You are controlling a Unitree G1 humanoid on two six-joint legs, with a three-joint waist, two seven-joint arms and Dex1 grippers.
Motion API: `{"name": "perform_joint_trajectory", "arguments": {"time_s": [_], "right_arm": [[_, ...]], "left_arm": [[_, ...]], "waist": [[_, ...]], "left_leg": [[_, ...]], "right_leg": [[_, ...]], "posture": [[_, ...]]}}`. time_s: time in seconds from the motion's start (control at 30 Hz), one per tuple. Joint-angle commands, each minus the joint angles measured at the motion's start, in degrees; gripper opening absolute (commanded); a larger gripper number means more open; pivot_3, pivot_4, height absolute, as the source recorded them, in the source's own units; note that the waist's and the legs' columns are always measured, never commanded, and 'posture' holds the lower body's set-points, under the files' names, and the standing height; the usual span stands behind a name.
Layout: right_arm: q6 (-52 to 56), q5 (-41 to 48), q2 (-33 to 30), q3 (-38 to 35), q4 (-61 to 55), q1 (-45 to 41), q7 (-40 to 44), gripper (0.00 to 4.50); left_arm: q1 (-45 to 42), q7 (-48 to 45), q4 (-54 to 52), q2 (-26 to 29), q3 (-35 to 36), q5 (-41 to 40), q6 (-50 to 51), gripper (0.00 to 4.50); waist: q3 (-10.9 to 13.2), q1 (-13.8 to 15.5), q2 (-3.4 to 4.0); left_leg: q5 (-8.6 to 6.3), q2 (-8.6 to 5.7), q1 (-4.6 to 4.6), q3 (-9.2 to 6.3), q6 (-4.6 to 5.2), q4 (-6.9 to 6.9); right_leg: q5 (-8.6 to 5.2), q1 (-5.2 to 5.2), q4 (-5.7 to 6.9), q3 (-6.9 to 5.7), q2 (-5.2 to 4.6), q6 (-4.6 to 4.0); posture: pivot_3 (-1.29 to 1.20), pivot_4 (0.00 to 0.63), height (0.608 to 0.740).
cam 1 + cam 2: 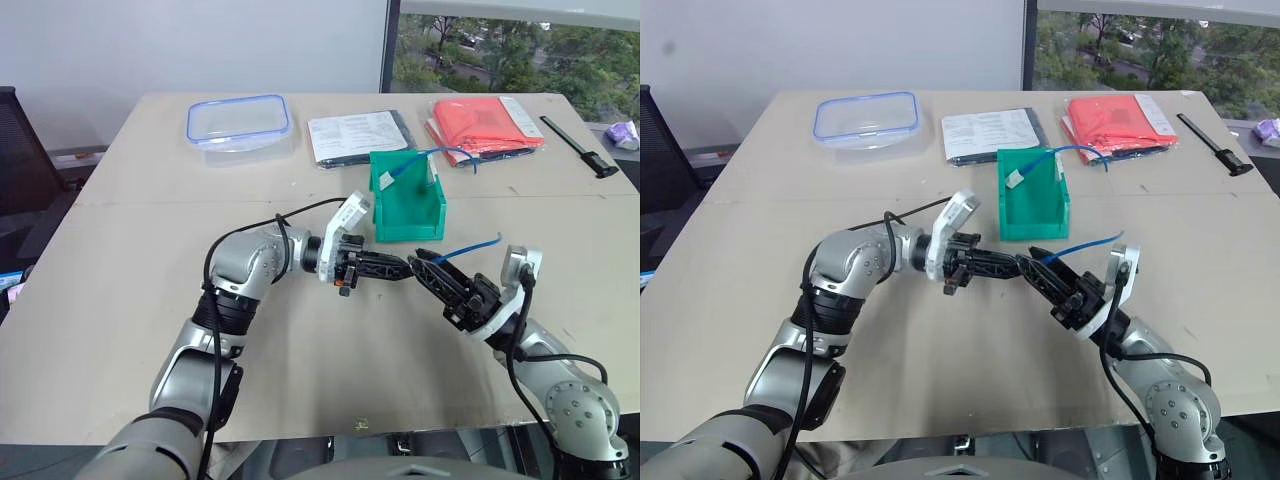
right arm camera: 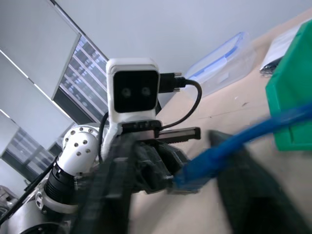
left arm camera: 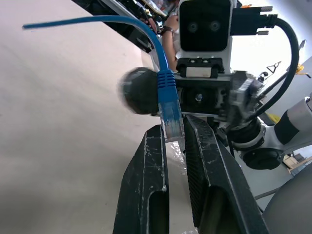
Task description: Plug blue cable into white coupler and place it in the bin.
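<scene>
My right gripper grabs the cable by the blue boot behind its plug (image 1: 437, 261) (image 2: 207, 163) next, since my left gripper's fingers already crowd the clear end.
My left gripper (image 1: 404, 266) reaches in from the left and is shut on the clear plug end of the blue cable (image 1: 470, 246). That plug (image 3: 169, 109) sits pinched between the black fingertips (image 3: 153, 146). A whitish bit lies deeper between them, and I cannot tell whether it is the white coupler. My right gripper (image 1: 424, 260) meets it tip to tip from the right. Its blurred fingers (image 2: 114, 190) stand apart on either side of the cable (image 2: 219, 148). The green bin (image 1: 405, 215) stands just behind both grippers.
Another blue cable (image 1: 447, 152) with a small white piece (image 1: 386, 180) at its end lies in the bin. Along the far edge of the table are a clear container with a blue-rimmed lid (image 1: 238, 122), papers (image 1: 355, 135), a red packet (image 1: 485, 122) and a black tool (image 1: 578, 145).
</scene>
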Motion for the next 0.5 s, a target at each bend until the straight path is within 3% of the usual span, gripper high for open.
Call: {"name": "perform_joint_trajectory", "arguments": {"time_s": [0.03,0.07,0.3,0.37,0.43,0.5], "right_arm": [[-0.2,3.84,0.22,-0.19,-2.92,-0.55,0.14,0.24],[-0.1,4.79,0.23,-0.38,-2.92,-0.75,0.07,0.04],[2.72,11.75,-2.44,-0.68,-3.38,-1.67,0.37,0.04],[2.65,11.76,-2.79,-0.54,-3.02,-2.1,0.13,0.0],[2.65,12.08,-2.86,-0.64,-2.55,-2.74,-0.21,0.0],[2.29,11.56,-3.03,-0.91,-2.07,-3.2,-0.29,0.0]], "left_arm": [[-1.38,0.47,0.08,-0.26,0.97,-1.25,0.18,0.0],[-1.31,0.26,0.08,-0.18,0.71,-1.37,0.15,0.0],[0.23,-0.18,0.12,-0.68,0.95,-1.11,-4.6,0.0],[0.91,-1.53,-0.92,-0.31,0.96,-1.59,-6.09,0.97],[1.05,0.97,-1.41,-0.77,1.12,-0.65,-7.13,1.49],[1.28,3.13,-3.21,-0.56,1.68,0.0,-8.17,2.75]], "waist": [[0.0,-0.01,0.0],[0.0,-0.01,0.0],[0.0,0.03,0.0],[0.0,-0.01,0.0],[0.0,-0.1,0.01],[0.0,-0.04,0.0]], "left_leg": [[0.0,0.0,0.0,0.0,0.0,0.0],[0.0,0.0,0.01,0.0,0.0,0.0],[0.0,0.0,0.0,0.01,0.0,0.0],[0.0,-0.01,0.0,0.02,0.0,0.0],[0.0,0.01,0.01,0.01,0.0,-0.01],[0.0,0.01,0.01,-0.02,0.0,-0.02]], "right_leg": [[0.0,0.0,0.0,0.0,0.0,0.0],[0.0,0.0,0.01,0.0,0.0,0.0],[0.0,0.01,0.0,0.01,-0.01,-0.01],[0.0,0.0,0.0,0.02,-0.01,-0.01],[0.0,0.0,0.0,0.02,0.0,-0.01],[0.0,0.0,0.01,0.0,0.01,-0.01]], "posture": [[0.0,0.15,0.74],[0.0,0.15,0.74],[0.0,0.15,0.74],[0.0,0.15,0.74],[0.0,0.15,0.74],[0.0,0.15,0.74]]}}
